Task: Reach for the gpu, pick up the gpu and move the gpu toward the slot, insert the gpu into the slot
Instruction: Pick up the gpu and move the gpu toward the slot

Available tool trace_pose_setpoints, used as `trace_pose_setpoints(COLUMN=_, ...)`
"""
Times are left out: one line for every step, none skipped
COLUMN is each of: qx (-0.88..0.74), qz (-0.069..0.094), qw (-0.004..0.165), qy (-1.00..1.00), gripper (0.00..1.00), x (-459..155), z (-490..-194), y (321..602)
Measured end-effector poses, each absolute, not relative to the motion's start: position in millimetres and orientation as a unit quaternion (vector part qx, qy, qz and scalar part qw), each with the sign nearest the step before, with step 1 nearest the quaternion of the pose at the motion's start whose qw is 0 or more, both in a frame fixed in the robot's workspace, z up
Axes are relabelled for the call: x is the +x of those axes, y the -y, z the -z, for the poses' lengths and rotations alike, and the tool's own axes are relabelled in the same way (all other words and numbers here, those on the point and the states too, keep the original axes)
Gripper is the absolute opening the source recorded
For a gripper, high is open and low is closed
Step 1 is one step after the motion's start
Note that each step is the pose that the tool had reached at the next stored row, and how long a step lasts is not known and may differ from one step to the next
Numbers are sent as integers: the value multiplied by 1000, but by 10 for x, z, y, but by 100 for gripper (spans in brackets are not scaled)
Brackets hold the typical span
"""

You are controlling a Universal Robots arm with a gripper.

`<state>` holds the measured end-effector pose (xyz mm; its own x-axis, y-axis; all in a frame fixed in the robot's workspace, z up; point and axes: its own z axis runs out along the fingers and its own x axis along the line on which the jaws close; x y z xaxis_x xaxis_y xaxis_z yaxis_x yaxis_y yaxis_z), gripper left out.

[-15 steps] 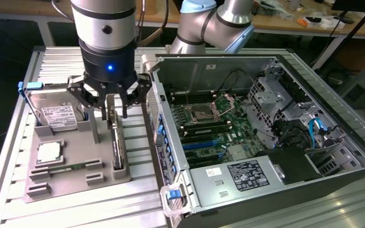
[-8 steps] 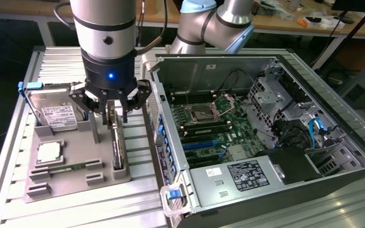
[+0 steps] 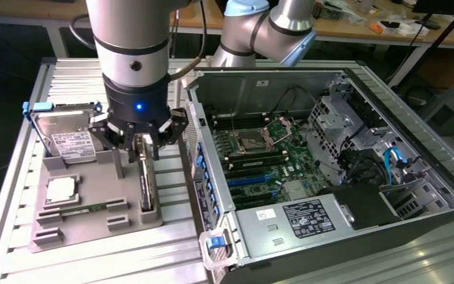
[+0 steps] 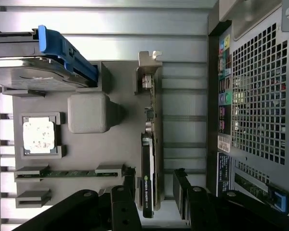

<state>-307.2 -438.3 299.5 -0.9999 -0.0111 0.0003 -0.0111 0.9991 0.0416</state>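
Bumpy parts stick out near the GPU's silver bracket, so my gripper will next grab the GPU by its flat-sided black cooler [image 4: 147, 187].
The gpu [image 3: 146, 188] stands on its edge in a grey holder tray [image 3: 125, 204] to the exterior view's left of the computer case. In the wrist view the gpu [image 4: 149, 163] is a thin green card with a black cooler and a silver end bracket. My gripper [image 3: 144, 155] hangs just above it, open. In the wrist view my gripper [image 4: 154, 192] has one black finger [image 4: 128, 192] on each side of the card, with a gap on both sides. The slot [image 3: 250, 177] is a long blue connector on the motherboard inside the open case.
On the same tray sit a silver hard drive [image 3: 69, 141] with a blue clip, a square processor [image 3: 60, 189] and a slim memory stick [image 3: 81, 208]. The open case's rear wall [image 3: 199, 177] rises right beside the tray. Drive cages and cables fill the case's far side.
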Motion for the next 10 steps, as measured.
trace_pose_setpoints(qx=6, qz=21, qw=0, qy=1000, gripper=45, x=-3073, z=-2976, y=4387)
trace_pose_setpoints(qx=6, qz=21, qw=0, qy=1000, gripper=45, x=-3072, z=-2959, y=4391)
trace_pose_setpoints(qx=6, qz=21, qw=0, qy=1000, gripper=45, x=-3073, z=-2939, y=4395)
trace_pose_setpoints(qx=6, qz=21, qw=0, qy=1000, gripper=45, x=-3073, z=-2924, y=4399)
trace_pose_setpoints(qx=6, qz=21, qw=0, qy=1000, gripper=45, x=-3072, z=-2903, y=4403)
trace_pose_setpoints(qx=6, qz=21, qw=0, qy=1000, gripper=45, x=-3072, z=-2886, y=4407)
trace_pose_setpoints(qx=6, qz=21, qw=0, qy=1000, gripper=45, x=-3073, z=-2867, y=4411)
trace_pose_setpoints(qx=6, qz=21, qw=0, qy=1000, gripper=45, x=-3073, z=-2848, y=4414)
trace_pose_setpoints(qx=6, qz=21, qw=0, qy=1000, gripper=45, x=-3073, z=-2831, y=4417)
trace_pose_setpoints(qx=6, qz=21, qw=0, qy=1000, gripper=45, x=-3073, z=-2812, y=4420)
